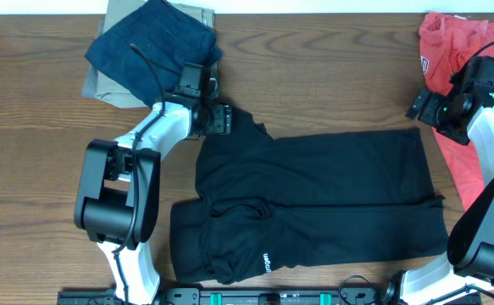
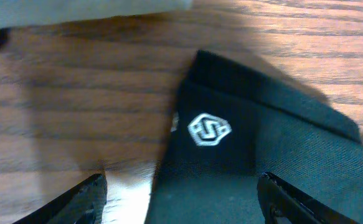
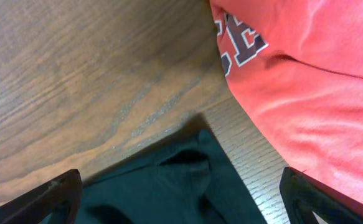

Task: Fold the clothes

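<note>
My right gripper grabs the black T-shirt [image 1: 314, 199] at its far corner [image 1: 413, 136] beside the red garment next, to fold the T-shirt's far edge toward the lettering.
The black T-shirt [image 1: 314, 199] lies partly folded across the middle of the table, with white lettering near its front edge. My left gripper [image 1: 221, 119] hovers open over its upper left corner. The left wrist view shows that corner [image 2: 249, 155] with a small white emblem [image 2: 208, 130] between the spread fingers [image 2: 181, 202]. My right gripper [image 1: 424, 108] is open above the shirt's upper right corner. The right wrist view shows that black corner [image 3: 187, 180] between the open fingers [image 3: 181, 199].
A navy folded garment [image 1: 153, 42] lies on a light grey one [image 1: 102, 85] at the back left, just behind the left gripper. A red garment [image 1: 463, 85] with lettering lies at the right edge and shows in the right wrist view [image 3: 306, 81].
</note>
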